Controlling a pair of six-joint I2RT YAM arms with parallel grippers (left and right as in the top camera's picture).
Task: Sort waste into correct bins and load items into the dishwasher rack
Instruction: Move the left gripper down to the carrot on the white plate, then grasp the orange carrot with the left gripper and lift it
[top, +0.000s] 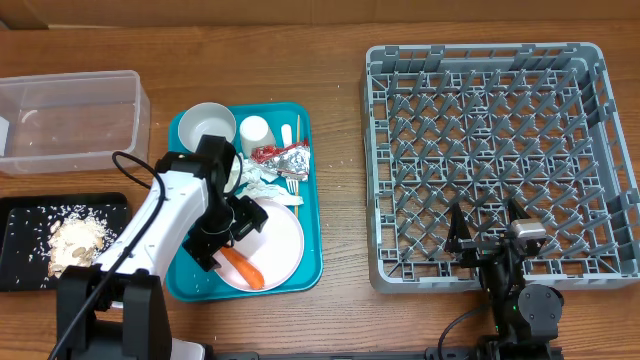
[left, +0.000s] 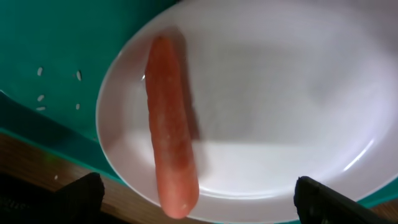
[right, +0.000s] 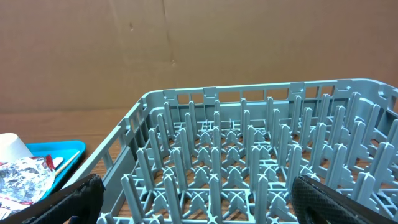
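Almost the whole carrot (top: 242, 267) (left: 169, 124) shows ahead of my fingers, above the plate. It isn't time to close yet: my left gripper should first go down to the carrot.
An orange carrot (top: 242, 267) (left: 169, 124) lies on the pale pink plate (top: 285, 240) (left: 280, 106) at the front of the teal tray. My left gripper (top: 228, 240) (left: 199, 199) hovers open over the plate, one finger on each side of the carrot's near end, touching nothing. A white bowl (top: 207, 123), small cup (top: 254, 130), foil and red wrapper (top: 283, 156), napkins (top: 262, 180), fork (top: 292, 185) and thin stick (top: 296, 135) fill the tray's back half. My right gripper (top: 487, 228) (right: 199, 199) is open and empty over the front edge of the grey dishwasher rack (top: 480, 52) (right: 249, 155).
A clear plastic tub (top: 70, 120) stands at the far left. In front of it a black tray (top: 20, 240) holds rice-like scraps (top: 75, 240). The teal tray (top: 310, 265) sits between these bins and the rack. My left arm covers part of the tray.
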